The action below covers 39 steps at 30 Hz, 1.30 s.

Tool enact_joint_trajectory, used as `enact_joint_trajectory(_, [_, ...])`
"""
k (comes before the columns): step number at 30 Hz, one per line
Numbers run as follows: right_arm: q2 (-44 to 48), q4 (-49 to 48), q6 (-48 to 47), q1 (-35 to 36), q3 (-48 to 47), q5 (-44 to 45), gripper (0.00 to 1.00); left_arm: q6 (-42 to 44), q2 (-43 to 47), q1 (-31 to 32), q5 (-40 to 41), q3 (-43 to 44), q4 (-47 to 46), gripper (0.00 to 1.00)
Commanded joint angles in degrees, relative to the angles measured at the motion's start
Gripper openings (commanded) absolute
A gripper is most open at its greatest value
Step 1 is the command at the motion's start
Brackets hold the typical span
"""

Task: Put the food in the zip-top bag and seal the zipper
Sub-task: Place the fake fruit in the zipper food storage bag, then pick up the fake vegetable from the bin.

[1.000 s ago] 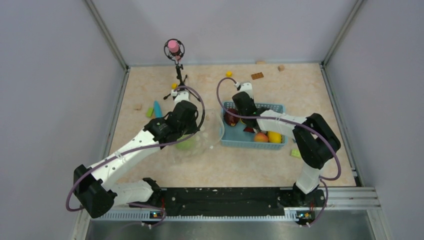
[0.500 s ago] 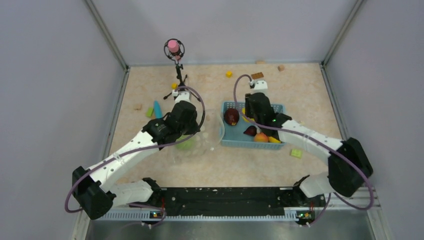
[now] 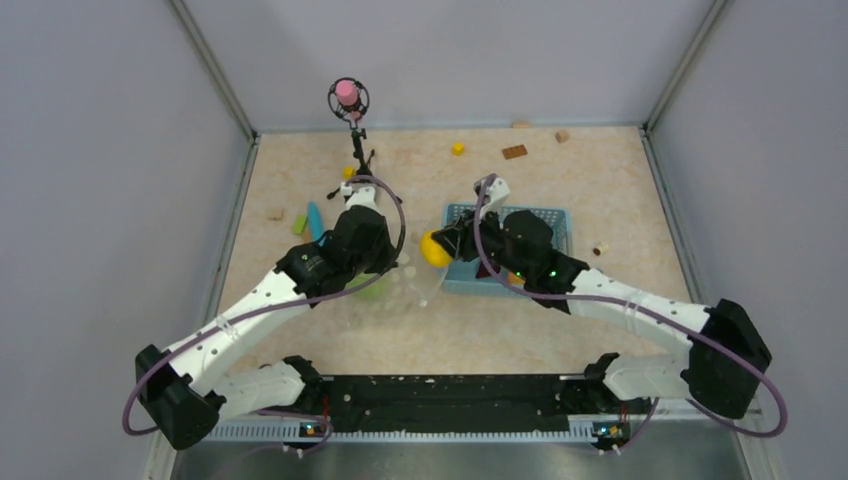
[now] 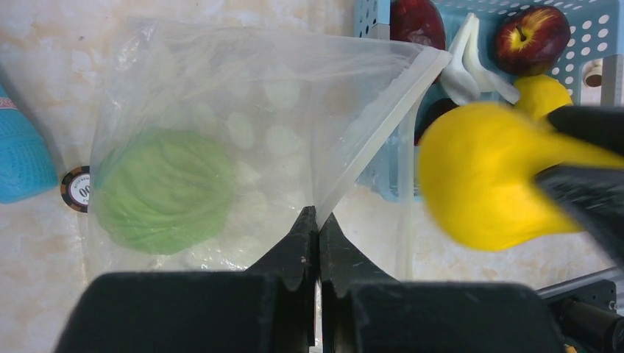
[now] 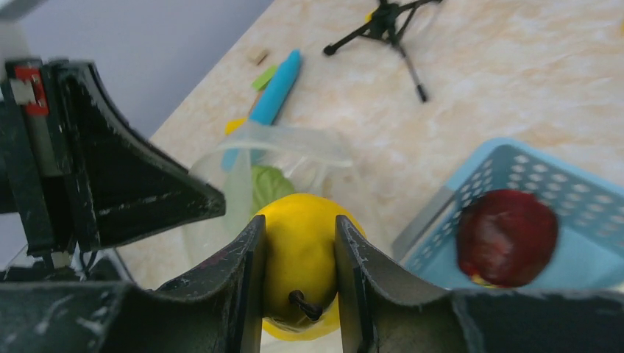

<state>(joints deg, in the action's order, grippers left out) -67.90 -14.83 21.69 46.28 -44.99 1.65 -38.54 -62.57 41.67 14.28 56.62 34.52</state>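
The yellow pear-like fruit would fall outside the bag if the right gripper opened now, because it hangs short of the bag's opening. The robot needs to lower it about 6 cm and move it about 5 cm to the left, toward the bag, first.
The clear zip-top bag (image 4: 243, 110) lies left of the blue basket, a green round cabbage (image 4: 165, 191) inside it. My left gripper (image 4: 318, 220) is shut on the bag's mouth edge beside the zipper strip (image 4: 390, 118), holding it up. My right gripper (image 5: 298, 235) is shut on a yellow pear-like fruit (image 5: 302, 257) with a dark stem, held in the air just right of the bag mouth (image 3: 434, 248). Dark red apples (image 4: 531, 38) and a white piece (image 4: 471, 62) and another yellow piece (image 4: 541, 92) stay in the basket. The bag also shows in the right wrist view (image 5: 287, 158).
The light-blue mesh basket (image 3: 553, 215) stands at centre right. A small tripod with a pink-tipped microphone (image 3: 348, 98) stands at the back. A blue pen-like piece (image 3: 316, 218) and small coloured blocks (image 3: 514, 151) lie scattered at the left and back.
My right gripper has lifted the yellow fruit out of the basket and carried it left to the bag mouth. My left gripper has kept its hold on the bag.
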Motion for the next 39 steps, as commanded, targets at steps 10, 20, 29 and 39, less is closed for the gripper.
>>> enact_joint_trajectory(10, [-21.79, -7.05, 5.57, 8.68, -11.39, 6.72, 0.40, 1.03, 3.45, -0.18, -1.37, -1.37, -2.87, 0.00])
enact_joint_trajectory(20, [-15.90, -3.83, 6.18, 9.02, -8.72, 8.71, 0.95, 0.95, 3.99, -0.19, 0.43, -1.60, -2.44, 0.00])
enact_joint_trajectory(29, [-2.84, 5.12, 6.95, 8.29, -1.00, 25.49, 0.99, 0.78, 3.46, -0.17, 1.90, -1.60, -1.92, 0.00])
enact_joint_trajectory(39, [-8.70, 12.38, 10.63, -4.82, -1.82, 17.47, 0.98, 0.75, 3.25, -0.18, 2.91, -1.69, -1.65, 0.00])
